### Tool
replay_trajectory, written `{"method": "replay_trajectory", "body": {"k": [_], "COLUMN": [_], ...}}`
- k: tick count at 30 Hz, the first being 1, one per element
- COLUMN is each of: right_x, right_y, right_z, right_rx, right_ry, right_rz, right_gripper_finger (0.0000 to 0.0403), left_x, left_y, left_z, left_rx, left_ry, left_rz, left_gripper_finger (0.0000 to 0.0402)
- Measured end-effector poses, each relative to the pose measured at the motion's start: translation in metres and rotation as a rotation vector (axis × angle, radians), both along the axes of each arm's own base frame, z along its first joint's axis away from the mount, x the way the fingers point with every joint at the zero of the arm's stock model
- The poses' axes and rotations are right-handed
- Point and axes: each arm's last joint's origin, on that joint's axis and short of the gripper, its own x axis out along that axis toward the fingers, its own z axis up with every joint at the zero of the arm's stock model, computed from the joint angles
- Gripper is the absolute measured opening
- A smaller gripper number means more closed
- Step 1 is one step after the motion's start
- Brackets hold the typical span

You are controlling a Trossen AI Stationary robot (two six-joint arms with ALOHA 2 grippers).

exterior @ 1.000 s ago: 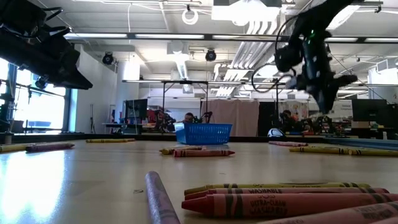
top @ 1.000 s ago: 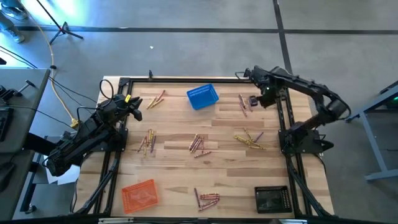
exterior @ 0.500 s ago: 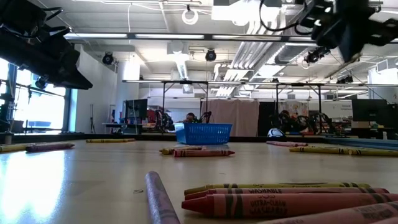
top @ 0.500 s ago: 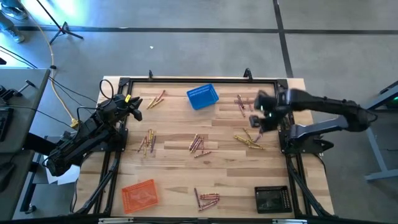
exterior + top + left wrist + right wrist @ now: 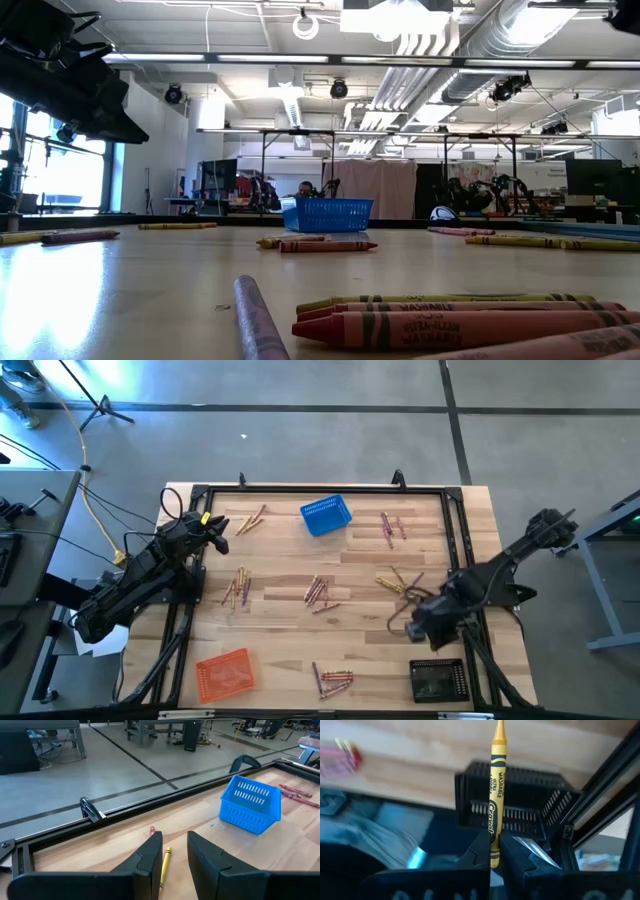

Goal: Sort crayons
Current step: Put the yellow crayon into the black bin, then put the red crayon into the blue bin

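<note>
The tip point(image 5: 500, 732) of the yellow crayon is past the basket's rim, over wood, so the right gripper should move about 9 cm across, over the black basket point(image 5: 525, 800), and about 4 cm down before it opens.
Crayons lie in loose groups on the wooden table: far left point(image 5: 250, 518), left point(image 5: 237, 588), middle point(image 5: 318, 592), right point(image 5: 400, 582), far right point(image 5: 392, 527) and near edge point(image 5: 333, 680). My right gripper point(image 5: 418, 622) hovers over the table's near right part, just on the far side of the black basket point(image 5: 437, 680), and is shut on a yellow crayon point(image 5: 496, 780). My left gripper point(image 5: 216, 530) waits open at the far left, above a yellow crayon point(image 5: 165, 862) that lies flat on the table. My right gripper pinches the yellow crayon's blunt end point(image 5: 493, 851) between its two fingers. The crayon sticks straight out ahead along the fingers, its pointed tip point(image 5: 500, 726) leading. The fingers slant down toward the table's near edge. The crayon is lifted clear, its tip past the black basket's rim, over wood.
A blue basket point(image 5: 326, 515) stands at the far middle and an orange basket point(image 5: 223, 672) at the near left. A black frame point(image 5: 455, 540) runs along the table's edges. In the low view crayons point(image 5: 450, 315) lie close in front.
My right gripper has swung from the table's far right toward the near edge, over to the black basket, and has risen out of the low view. The left arm has kept still.
</note>
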Motion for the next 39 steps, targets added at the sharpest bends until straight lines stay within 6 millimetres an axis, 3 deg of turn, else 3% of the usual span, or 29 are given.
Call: {"method": "replay_trajectory", "body": {"k": [6,12,19,24,32,39], "right_x": [0.001,-0.011,-0.025,-0.033,-0.046,-0.012], "right_y": [0.03,0.056,0.082,0.096,0.096,0.069], "right_z": [-0.02,-0.038,-0.042,-0.04,-0.043,-0.039], "right_rx": [-0.03,-0.07,-0.031,-0.04,-0.094,-0.211], "right_ry": [-0.053,-0.035,-0.075,-0.179,-0.151,-0.345], "right_rz": [0.246,0.436,0.496,0.505,0.571,0.637], "right_gripper_finger": [0.0009,0.0009,0.0013,0.0042,0.0088,0.0084], "left_x": [0.0,0.0,0.0,0.0,0.0,0.0], "left_y": [0.0,0.0,0.0,0.0,0.0,0.0], "left_z": [0.0,0.0,0.0,0.0,0.0,0.0], "left_rx": [0.0,0.0,0.0,0.0,0.0,0.0], "left_ry": [0.0,0.0,0.0,0.0,0.0,0.0], "left_rz": [0.0,0.0,0.0,0.0,0.0,0.0], "left_gripper_finger": [0.0076,0.0076,0.0076,0.0076,0.0076,0.0076]}}
